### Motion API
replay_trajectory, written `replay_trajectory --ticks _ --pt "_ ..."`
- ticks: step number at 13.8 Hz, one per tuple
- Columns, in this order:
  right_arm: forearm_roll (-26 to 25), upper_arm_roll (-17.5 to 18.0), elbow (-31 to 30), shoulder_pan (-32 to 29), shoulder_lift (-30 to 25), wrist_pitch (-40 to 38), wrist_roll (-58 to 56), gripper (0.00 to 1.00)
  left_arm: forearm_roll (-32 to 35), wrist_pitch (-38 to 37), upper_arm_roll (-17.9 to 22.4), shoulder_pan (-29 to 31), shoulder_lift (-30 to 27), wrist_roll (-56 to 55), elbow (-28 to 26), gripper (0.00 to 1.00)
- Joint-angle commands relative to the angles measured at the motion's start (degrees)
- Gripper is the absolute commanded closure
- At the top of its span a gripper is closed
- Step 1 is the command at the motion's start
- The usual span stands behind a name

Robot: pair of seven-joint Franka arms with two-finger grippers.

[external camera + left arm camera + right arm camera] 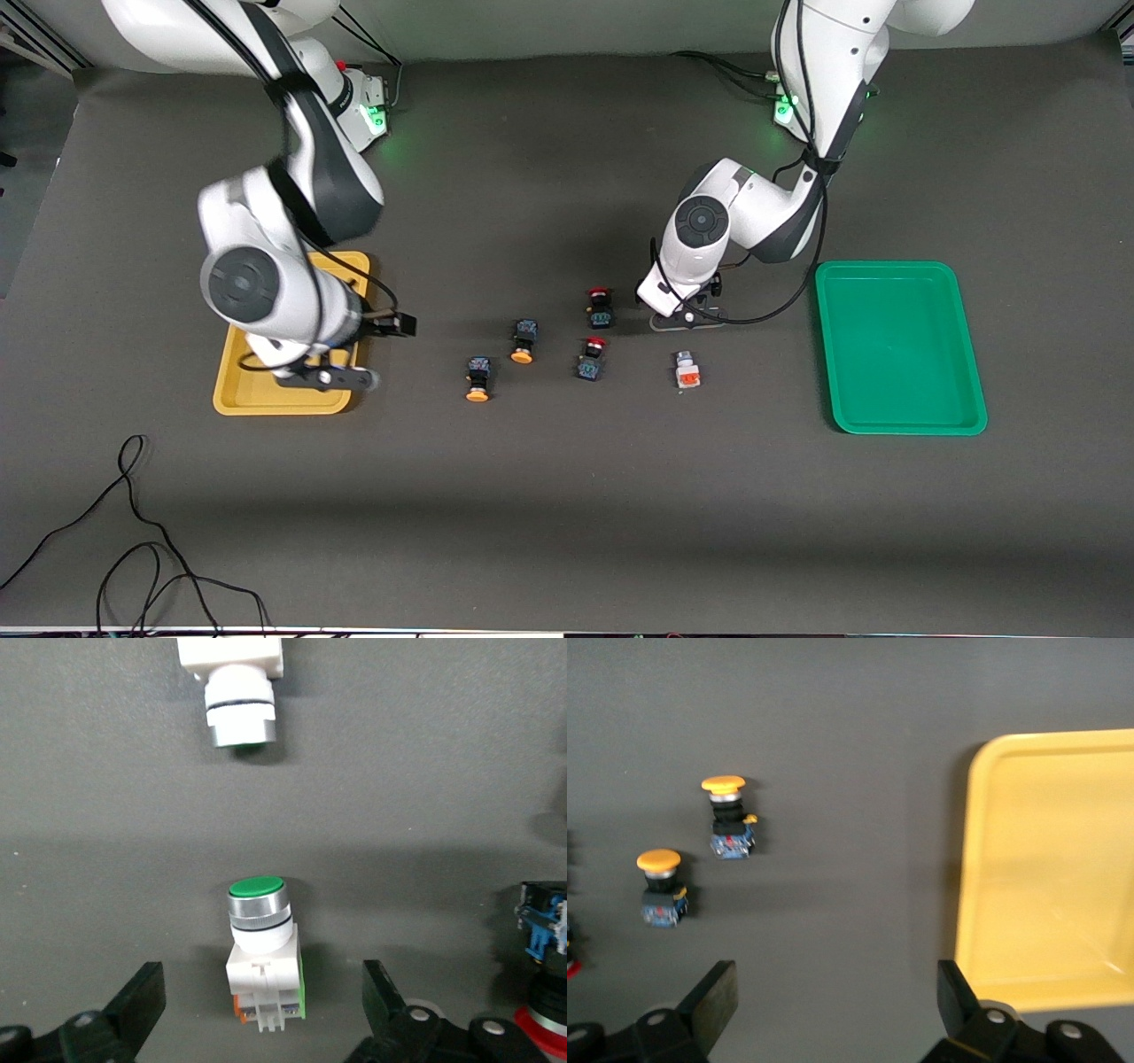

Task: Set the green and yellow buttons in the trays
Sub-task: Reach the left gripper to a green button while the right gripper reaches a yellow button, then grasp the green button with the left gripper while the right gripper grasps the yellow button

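Note:
A button with a yellow cap needs to go in the yellow tray [266, 399]. My right gripper will grab the button's black body next.
My left gripper [687, 320] is open, low over the mat, with its fingers either side of a white-bodied green-capped button [260, 943] and not touching it; my hand hides that button in the front view. A second white-bodied button with an orange block [687, 370] lies nearer the camera and shows in the left wrist view [236, 700]. Two dark buttons with orange-yellow caps [523, 341] [478, 379] lie mid-table and also show in the right wrist view [726, 819] [660, 886]. My right gripper [324, 377] is open and empty over the yellow tray's [266, 399] edge. The green tray [899, 416] is empty.
Two dark red-capped switches [600, 307] [591, 359] lie between the yellow-capped buttons and my left gripper; one shows at the edge of the left wrist view [542, 992]. Loose black cables [133, 532] lie near the table's front edge at the right arm's end.

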Motion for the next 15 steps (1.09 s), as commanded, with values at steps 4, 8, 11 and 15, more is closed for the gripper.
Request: replay_trajectory --ticks 4,8,11,15 --pt "3.5 -0.6 -0.8 4.6 8.5 13.7 8.2 0.00 0.8 1.2 0.6 -0.9 0.4 -1.9 -0.6 0.37" --pt "3.5 -0.6 -0.8 7.0 14.1 20.6 9.8 0.00 0.8 0.9 0.6 -0.7 0.3 -3.6 -0.3 0.79" --pt "3.4 -0.7 -0.8 8.3 16.4 23.6 10.1 0.00 0.5 -0.5 1.2 -0.1 -2.4 -4.3 1.5 0.83" --pt "3.4 -0.7 -1.0 8.4 18.1 26.2 10.1 0.00 -0.2 -17.7 1.2 3.6 -8.4 -1.0 10.7 0.83"
